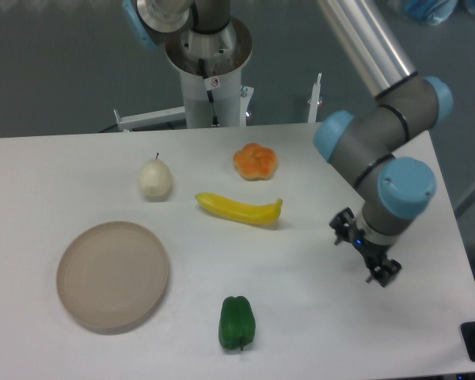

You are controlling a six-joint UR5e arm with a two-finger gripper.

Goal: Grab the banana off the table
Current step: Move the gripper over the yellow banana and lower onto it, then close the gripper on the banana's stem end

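The yellow banana should be gripped next by its stem end (275,210), so that my gripper can pick it up.
The yellow banana (239,209) lies flat near the middle of the white table (301,317), with its stem end pointing right. My gripper (364,250) hangs over the right part of the table, to the right of the banana and a little nearer the front, well apart from it. It points down, its two black fingers stand spread, and nothing is between them.
A pale pear-like fruit (154,179) stands left of the banana. An orange fruit (256,161) sits behind it. A green pepper (237,322) lies near the front edge. A round beige plate (113,275) sits at the front left. The robot base (209,63) stands behind the table.
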